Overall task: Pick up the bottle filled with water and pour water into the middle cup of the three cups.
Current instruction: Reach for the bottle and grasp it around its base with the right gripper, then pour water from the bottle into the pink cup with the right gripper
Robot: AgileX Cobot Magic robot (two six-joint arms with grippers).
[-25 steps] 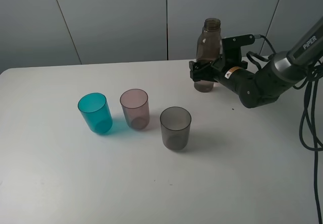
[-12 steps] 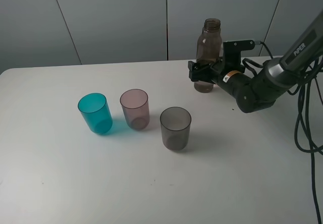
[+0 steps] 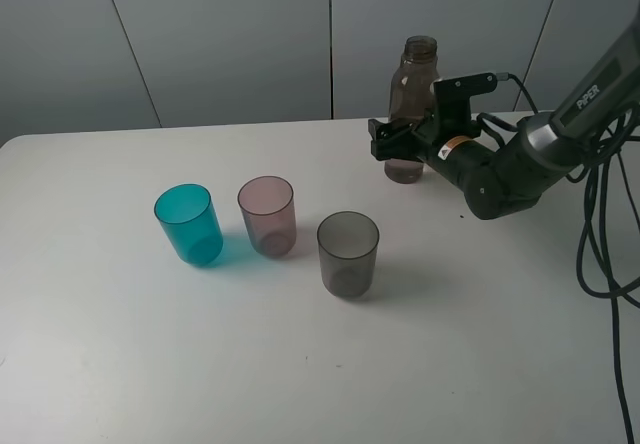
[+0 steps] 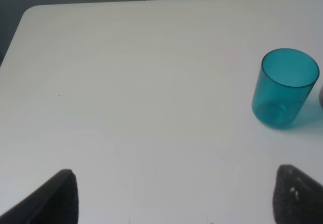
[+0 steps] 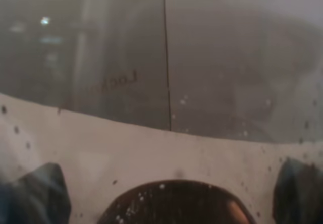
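Observation:
I should next grab the bottle by its body (image 3: 409,102) with my right gripper, so that I can pour water into the middle cup (image 3: 267,214).
The smoky-brown bottle (image 3: 418,74) stands upright at the back right of the table. My right gripper (image 3: 398,141) is open, with its fingers on either side of the bottle's lower body. In the right wrist view the bottle (image 5: 166,82) fills the frame between the two fingertips (image 5: 35,193). The three cups stand in a row left of the bottle: teal-blue (image 3: 188,222), the pinkish-mauve middle cup (image 3: 267,214) and smoky grey (image 3: 348,252). My left gripper (image 4: 174,199) is open and empty, some way from the teal cup (image 4: 285,88); it is out of the exterior view.
The white table (image 3: 120,344) has a rounded far left corner (image 4: 30,12). Grey wall panels stand behind it. The right arm's black cables (image 3: 600,244) hang at the right edge.
My right gripper has moved slightly further around the bottle's lower body. The bottle and the cups have not moved.

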